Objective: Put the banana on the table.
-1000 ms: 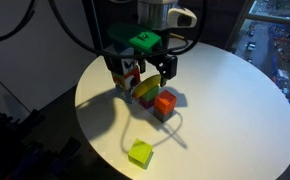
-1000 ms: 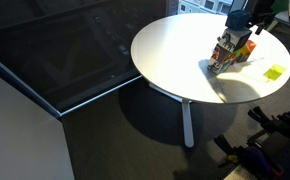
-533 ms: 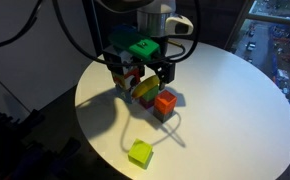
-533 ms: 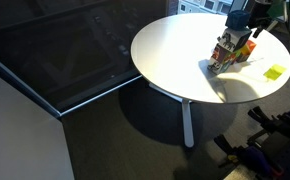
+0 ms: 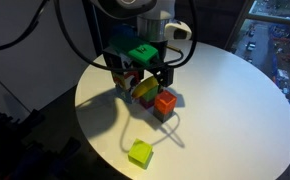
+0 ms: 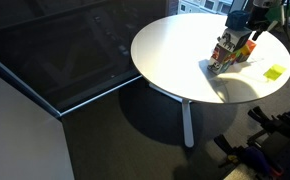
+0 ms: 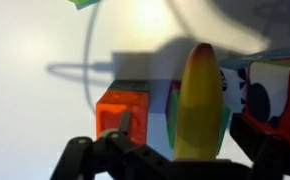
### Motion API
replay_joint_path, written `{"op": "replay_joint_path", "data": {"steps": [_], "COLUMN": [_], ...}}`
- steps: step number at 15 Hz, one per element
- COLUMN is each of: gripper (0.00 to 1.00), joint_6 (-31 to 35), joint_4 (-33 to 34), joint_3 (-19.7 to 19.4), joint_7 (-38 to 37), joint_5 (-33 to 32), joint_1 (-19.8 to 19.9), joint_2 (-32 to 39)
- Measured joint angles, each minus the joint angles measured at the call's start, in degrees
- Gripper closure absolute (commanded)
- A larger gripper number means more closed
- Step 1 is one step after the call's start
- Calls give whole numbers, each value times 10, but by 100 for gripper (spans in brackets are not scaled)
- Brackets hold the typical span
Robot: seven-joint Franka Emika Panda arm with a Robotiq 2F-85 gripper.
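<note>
The robot's fingertips are level with the banana's sides in the wrist view, so the gripper should close on the banana now.
The yellow banana (image 7: 198, 105) lies on top of a cluster of coloured blocks (image 5: 150, 95) on the round white table (image 5: 235, 100). In the wrist view it runs lengthwise between the two dark fingers. My gripper (image 7: 192, 138) is open and straddles the banana; the left finger (image 7: 125, 125) stands apart from it over an orange-red block (image 7: 120, 108), and the right finger is close beside it. In an exterior view the gripper (image 5: 145, 75) hangs low over the cluster, with a yellow edge of the banana (image 5: 144, 91) showing. The far view shows gripper (image 6: 247, 22) and blocks (image 6: 230, 50) only small.
A yellow-green cube (image 5: 140, 153) sits alone near the table's front edge, also in the other exterior view (image 6: 274, 72). The shadow of the arm's cable (image 5: 175, 128) loops on the table (image 6: 175, 50) by the orange-red block (image 5: 166, 103). Dark floor and a window surround the table.
The gripper has come down a little over the block cluster, its fingers now on either side of the banana. The blocks and banana have not moved.
</note>
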State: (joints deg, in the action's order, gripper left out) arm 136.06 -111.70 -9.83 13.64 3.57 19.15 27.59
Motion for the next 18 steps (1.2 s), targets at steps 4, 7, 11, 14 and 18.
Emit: {"op": "replay_joint_path", "data": {"steps": [4, 7, 11, 14, 18], "gripper": [42, 66, 83, 83, 83], "joint_6": [0, 0, 0, 0, 0], "joint_4": [1, 5, 7, 8, 10], "joint_3": [0, 0, 0, 0, -5], "joint_7": [-3, -8, -11, -14, -33], "joint_5": [0, 0, 0, 0, -1], "joint_1": [0, 0, 0, 0, -1], "joint_2": [3, 7, 9, 9, 8]}}
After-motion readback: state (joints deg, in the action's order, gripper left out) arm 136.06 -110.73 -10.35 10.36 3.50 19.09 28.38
